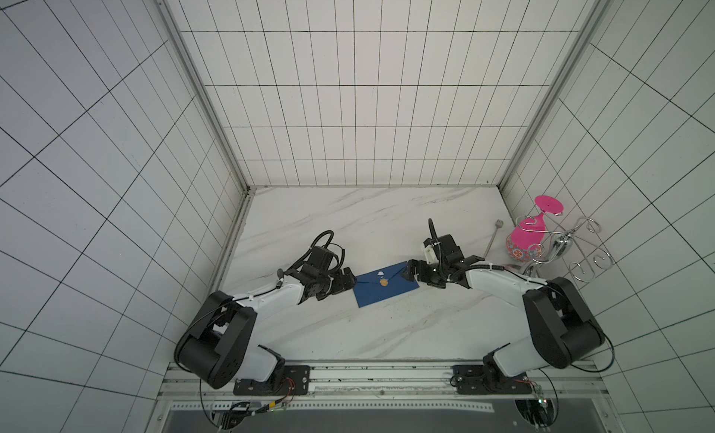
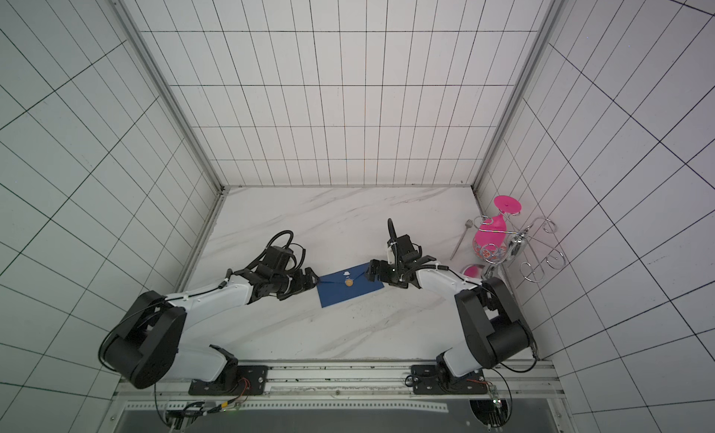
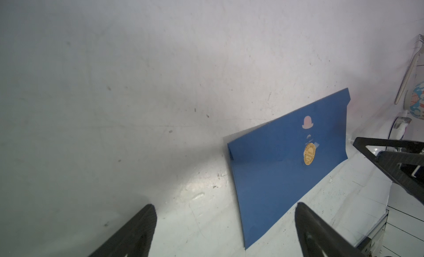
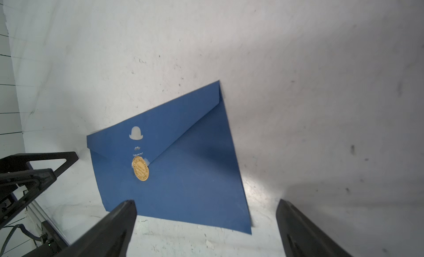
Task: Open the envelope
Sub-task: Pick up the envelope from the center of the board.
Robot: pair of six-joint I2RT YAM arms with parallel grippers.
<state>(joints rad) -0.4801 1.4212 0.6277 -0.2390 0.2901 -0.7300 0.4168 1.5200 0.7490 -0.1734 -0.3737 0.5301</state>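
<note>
The left gripper grabs the envelope [image 1: 387,292] by its short end edge next, which leaves the sealed flap free for my right gripper to open.
The dark-blue envelope [image 1: 387,292] [image 2: 350,292] lies flat on the marble table, flap side up. Its triangular flap [image 4: 165,129] is folded down, with a round gold seal [image 4: 140,172] [image 1: 384,282] at its tip and a small white hat mark [image 4: 136,133] above it. My left gripper [image 1: 350,283] [image 2: 311,282] [image 3: 224,207] is at the envelope's left end, open and holding nothing. My right gripper [image 1: 410,271] [image 2: 373,271] [image 4: 206,203] is at the right end, also open and empty, with one fingertip [image 4: 128,207] over the envelope's corner.
At the far right stands a chrome wire rack [image 1: 572,249] with a pink patterned wine glass [image 1: 522,237] hanging upside down on it. A fork [image 1: 492,239] lies beside it on the table. Tiled walls close in the left, back and right sides.
</note>
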